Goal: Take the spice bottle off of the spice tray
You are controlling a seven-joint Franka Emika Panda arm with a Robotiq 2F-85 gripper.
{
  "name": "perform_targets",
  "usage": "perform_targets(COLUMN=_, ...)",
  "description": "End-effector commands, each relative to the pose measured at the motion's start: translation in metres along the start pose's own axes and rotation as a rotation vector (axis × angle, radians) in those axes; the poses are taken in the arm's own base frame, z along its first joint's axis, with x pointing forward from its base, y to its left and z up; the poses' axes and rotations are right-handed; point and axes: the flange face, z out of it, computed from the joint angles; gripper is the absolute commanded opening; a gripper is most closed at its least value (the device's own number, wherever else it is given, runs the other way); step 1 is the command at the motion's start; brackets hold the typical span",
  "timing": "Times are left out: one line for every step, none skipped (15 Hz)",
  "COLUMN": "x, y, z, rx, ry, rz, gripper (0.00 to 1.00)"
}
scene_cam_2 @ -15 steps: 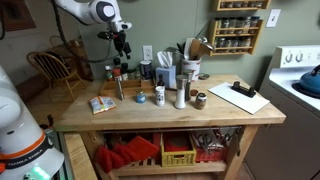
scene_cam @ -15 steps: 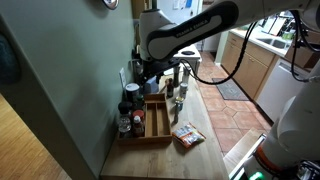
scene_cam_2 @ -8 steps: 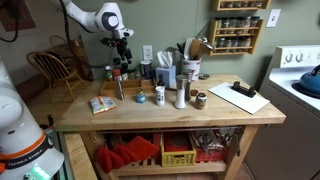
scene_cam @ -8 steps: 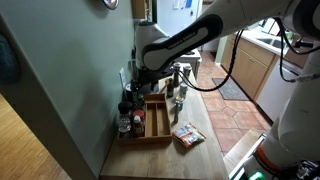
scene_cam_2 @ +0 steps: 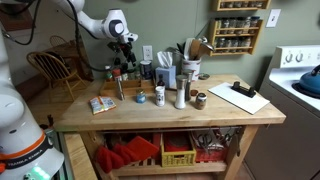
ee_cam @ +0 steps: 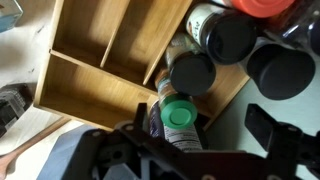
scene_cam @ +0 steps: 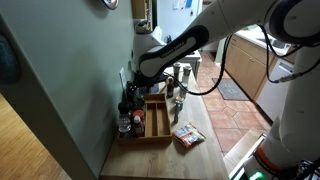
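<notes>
In the wrist view the cap sits small and deep between fingers above the cap, so it is too early to close on the green cap [ee_cam: 178,116]. My gripper comes down first from here.
The wooden spice tray [ee_cam: 95,85] fills the upper left of the wrist view, and its long compartments show bare wood. It also lies on the table by the wall in an exterior view [scene_cam: 157,124]. Several dark-capped bottles [ee_cam: 230,35] stand along its wall side. A spice bottle with a green cap [ee_cam: 178,116] stands beside them. My gripper [ee_cam: 200,132] is open above it, with the green cap between the two fingers, nearer the left one. In both exterior views the gripper [scene_cam: 134,90] [scene_cam_2: 127,57] hangs over the bottles.
The sage green wall [scene_cam: 70,90] runs close beside the tray. A snack packet [scene_cam: 186,135] lies on the table near the tray. Jars, a utensil holder [scene_cam_2: 167,72] and a clipboard [scene_cam_2: 241,95] stand further along the table.
The arm has swung in toward the wall and come lower over the bottles at the tray's end. The gripper stays open. Nothing on the table has moved.
</notes>
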Motion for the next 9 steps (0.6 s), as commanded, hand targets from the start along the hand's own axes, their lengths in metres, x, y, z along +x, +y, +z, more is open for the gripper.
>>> perform_targets(x=0.011, y=0.001, z=0.017, rx=-0.025, ry=0.043, rz=0.038, gripper=1.0)
perform_targets(x=0.013, y=0.002, z=0.021, rx=-0.027, ry=0.048, rz=0.046, gripper=1.0)
perform_targets(x=0.014, y=0.002, z=0.024, rx=-0.029, ry=0.046, rz=0.051, gripper=1.0)
perform_targets(x=0.015, y=0.002, z=0.028, rx=-0.028, ry=0.043, rz=0.059, gripper=1.0)
perform_targets(x=0.016, y=0.003, z=0.031, rx=-0.034, ry=0.039, rz=0.064, gripper=1.0)
perform_targets(x=0.016, y=0.002, z=0.034, rx=-0.038, ry=0.031, rz=0.065, gripper=1.0)
perform_targets(x=0.017, y=0.002, z=0.037, rx=-0.041, ry=0.029, rz=0.069, gripper=1.0)
perform_targets(x=0.017, y=0.002, z=0.039, rx=-0.038, ry=0.026, rz=0.073, gripper=1.0)
perform_targets(x=0.017, y=0.002, z=0.041, rx=-0.043, ry=0.022, rz=0.074, gripper=1.0)
